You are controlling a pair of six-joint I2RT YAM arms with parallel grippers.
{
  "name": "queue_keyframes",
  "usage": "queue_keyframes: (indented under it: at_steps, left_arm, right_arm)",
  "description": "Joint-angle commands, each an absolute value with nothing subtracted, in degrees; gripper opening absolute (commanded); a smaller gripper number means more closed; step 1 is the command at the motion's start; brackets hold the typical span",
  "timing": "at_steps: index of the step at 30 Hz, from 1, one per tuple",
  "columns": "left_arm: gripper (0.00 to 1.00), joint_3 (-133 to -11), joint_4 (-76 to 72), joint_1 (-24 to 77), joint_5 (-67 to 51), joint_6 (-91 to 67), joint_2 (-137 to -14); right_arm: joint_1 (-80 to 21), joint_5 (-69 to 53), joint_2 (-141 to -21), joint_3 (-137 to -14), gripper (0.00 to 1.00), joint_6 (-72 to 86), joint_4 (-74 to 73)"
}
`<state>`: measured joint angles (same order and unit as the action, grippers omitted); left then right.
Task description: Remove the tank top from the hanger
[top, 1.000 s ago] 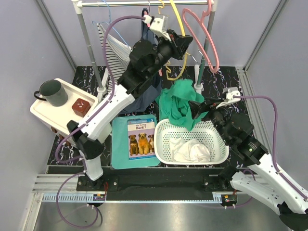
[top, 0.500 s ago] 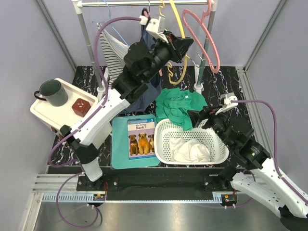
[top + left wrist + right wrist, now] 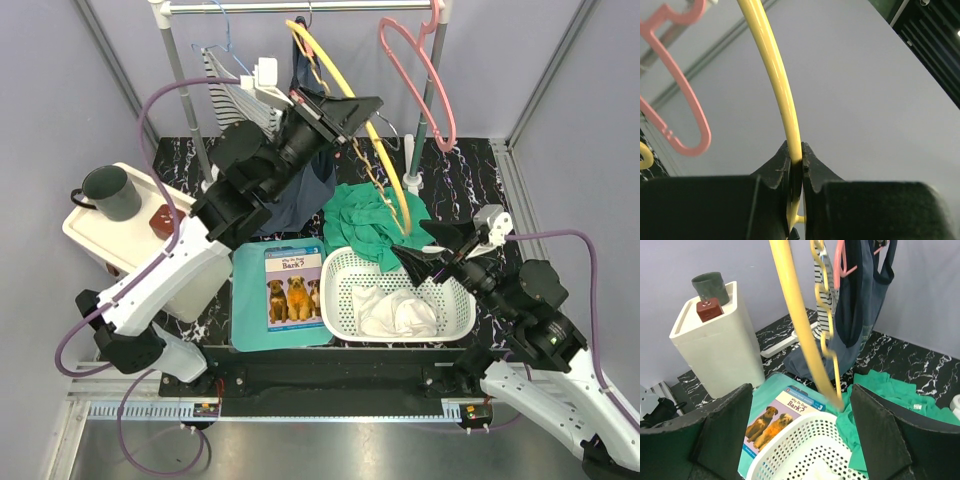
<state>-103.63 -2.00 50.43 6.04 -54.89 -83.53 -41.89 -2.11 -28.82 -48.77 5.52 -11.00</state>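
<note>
The yellow hanger is bare. My right gripper will reach the bare yellow hanger (image 3: 378, 155) and grab the lower end of its smooth arm (image 3: 400, 202), so its hook stays free for hanging on the rack.
The green tank top (image 3: 375, 225) lies crumpled on the table behind the basket, one edge draped over the basket rim; it shows again in the right wrist view (image 3: 890, 390). A bare yellow hanger (image 3: 378, 155) slants down over it, with its lower end just above the cloth. My left gripper (image 3: 352, 103) is shut on the hanger's upper arm. In the left wrist view the jaws (image 3: 796, 155) pinch the yellow hanger (image 3: 782, 90). My right gripper (image 3: 425, 248) hovers open over the basket's far rim. Nothing sits between its fingers (image 3: 800, 390), and the hanger (image 3: 795, 305) hangs in front of them.
A white basket (image 3: 340, 290) holds a white cloth (image 3: 395, 310). Left of it a dog book (image 3: 293, 285) lies on a teal mat (image 3: 250, 300). A white box (image 3: 100, 235) carries a mug (image 3: 108, 192) and a red cube (image 3: 165, 220). The rack holds a pink hanger (image 3: 432, 85), a striped garment (image 3: 232, 95) and a navy garment (image 3: 300, 205).
My left arm swung the yellow hanger out from the rail toward the front. The green top sank from a raised bunch to a crumpled heap on the table. My right gripper pulled back nearer.
</note>
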Motion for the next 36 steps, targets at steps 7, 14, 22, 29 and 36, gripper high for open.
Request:
queue_keyframes:
  at_steps: [7,14,22,29,36]
  left_arm:
    - [0.00,-96.8,-7.0,54.8,11.4,-70.8,-81.1]
    - [0.00,-93.9,-9.5,57.4,13.4,-71.0,-80.9]
    - [0.48,-94.0,-14.4,58.2,1.9,-54.8,-82.4]
    - [0.75,-75.5,-25.3,58.5,-2.7,-49.6,-71.7]
    - [0.76,-65.1,-13.9,60.3,-3.6,-37.1,-54.3]
  right_arm:
    - [-42.0,-4.5,-28.8,-51.2,0.41,2.6,-8.3]
    - [-41.9,-4.0,-22.9,-47.1,0.00,7.7,-9.0]
    - [-41.9,-2.3,-18.0,-52.4,0.00,17.0,-18.8]
    - [-41.9,3.9,-18.0,-60.0,0.00,21.0,-32.0]
    - [-41.9,7.7,-33.5,-72.8,0.00,25.2,-41.8]
